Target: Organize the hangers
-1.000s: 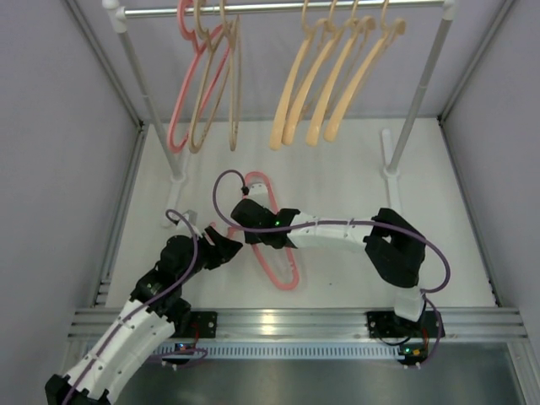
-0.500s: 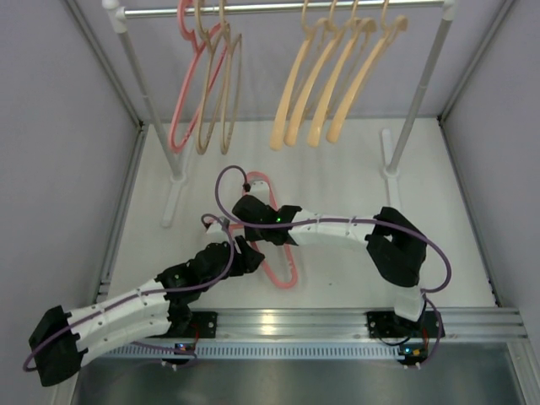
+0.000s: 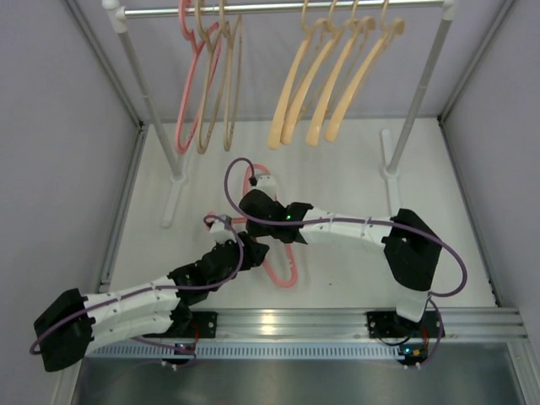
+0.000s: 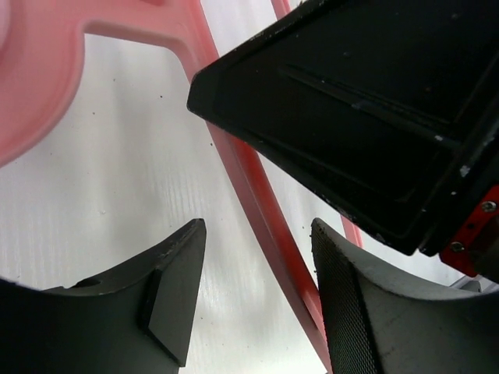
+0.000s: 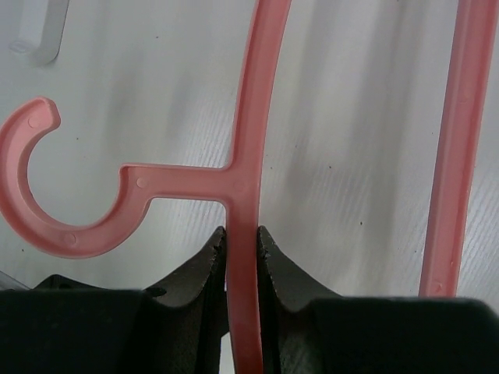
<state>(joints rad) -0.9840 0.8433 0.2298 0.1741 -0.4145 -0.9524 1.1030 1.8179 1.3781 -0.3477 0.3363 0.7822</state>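
My left gripper is ready to close on the hanger's side bar, which runs between and past both fingers in the left wrist view.
A pink hanger [image 3: 284,272] is held above the white table. My right gripper [image 3: 252,201] is shut on its long side bar, just beside where the hook's neck joins; the right wrist view shows the bar [image 5: 251,117] pinched between the jaws [image 5: 242,235] and the hook [image 5: 47,226] ahead on the left. My left gripper [image 3: 251,251] is open, with the hanger's side bar [image 4: 253,195] running between its fingers [image 4: 257,234], close to the right finger. On the rail [image 3: 278,8] hang one pink hanger [image 3: 187,93], two beige hangers [image 3: 221,93] and several peach hangers [image 3: 325,84].
The rail's white posts [image 3: 145,93] [image 3: 420,93] stand on feet on the table at left and right. Grey walls close in both sides. The right gripper's black body [image 4: 366,101] is close above my left fingers. An aluminium rail [image 3: 287,319] runs along the near edge.
My left arm has swung down and reached right, bringing its open gripper over the hanger's side bar. My right gripper, still shut on the hanger, shifted slightly. The left hanging hangers swayed.
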